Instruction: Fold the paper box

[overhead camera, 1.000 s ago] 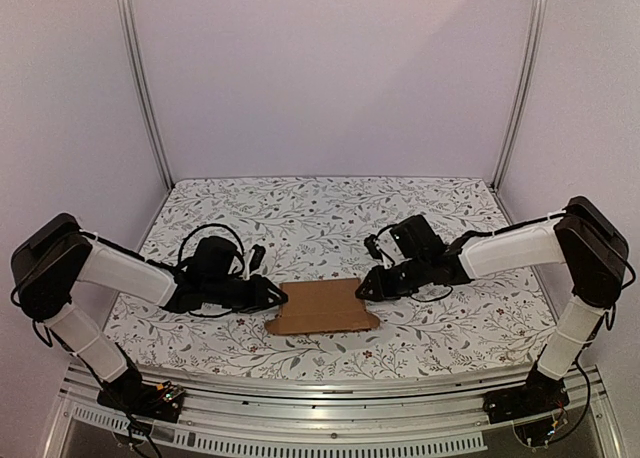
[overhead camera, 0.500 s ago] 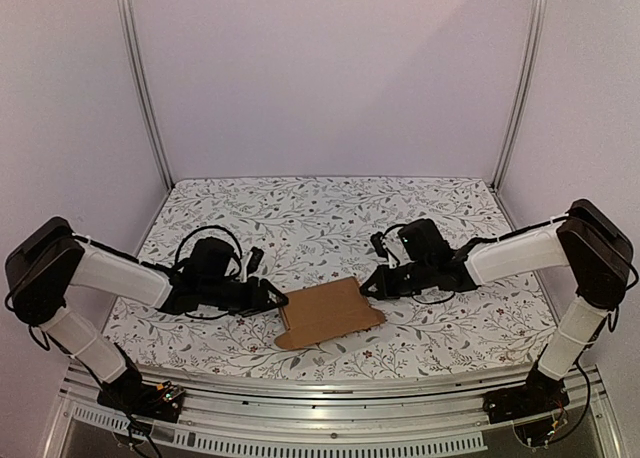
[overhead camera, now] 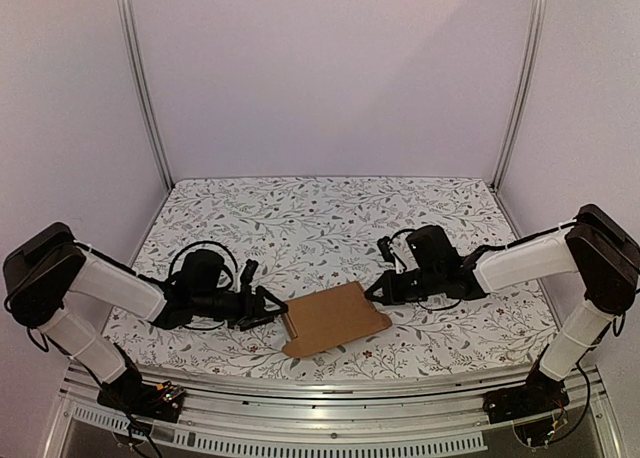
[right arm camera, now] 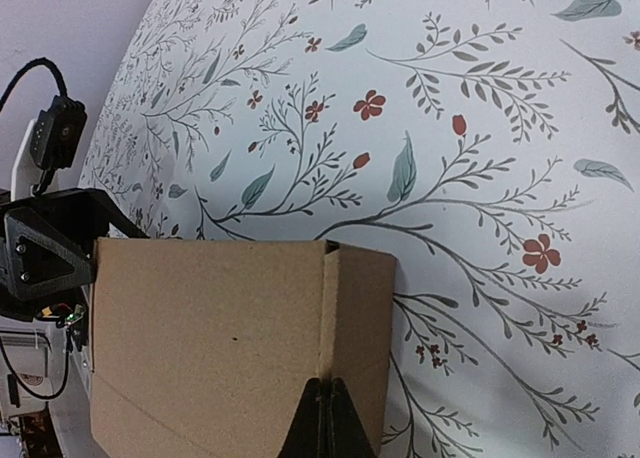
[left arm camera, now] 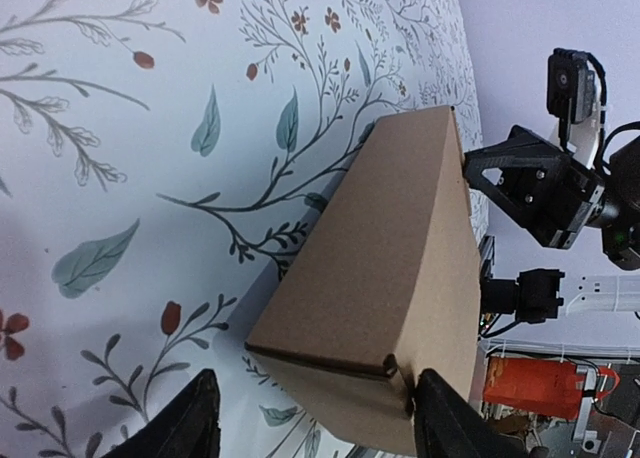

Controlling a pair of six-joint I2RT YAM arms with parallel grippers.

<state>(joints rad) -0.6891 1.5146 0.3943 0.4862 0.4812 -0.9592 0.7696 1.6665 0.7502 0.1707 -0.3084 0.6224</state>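
Note:
The left gripper should next take the paper box across its end (overhead camera: 288, 320) (left arm camera: 332, 376), so that the box's front flap stays free. Then the right gripper can do the folding.
The paper box (overhead camera: 335, 318) is a plain brown cardboard box with thick sides, lying near the table's front edge between both arms. My left gripper (overhead camera: 268, 306) is at its left end. In the left wrist view that gripper (left arm camera: 315, 423) is open, its fingers straddling the end of the paper box (left arm camera: 390, 268), the right fingertip (left arm camera: 445, 418) against a corner. My right gripper (overhead camera: 378, 293) is at the right end. In the right wrist view this gripper (right arm camera: 325, 418) is shut on the crease beside a narrow side flap of the paper box (right arm camera: 210, 338).
The floral tablecloth (overhead camera: 320, 218) covers the table. Pale walls and two metal posts (overhead camera: 140, 78) enclose the back and sides. A metal rail (overhead camera: 330, 393) runs along the front edge by the arm bases.
My left gripper has opened and drawn back to the left. My right gripper has stayed shut at the box's right edge, and the box has turned, its left end swinging toward the front.

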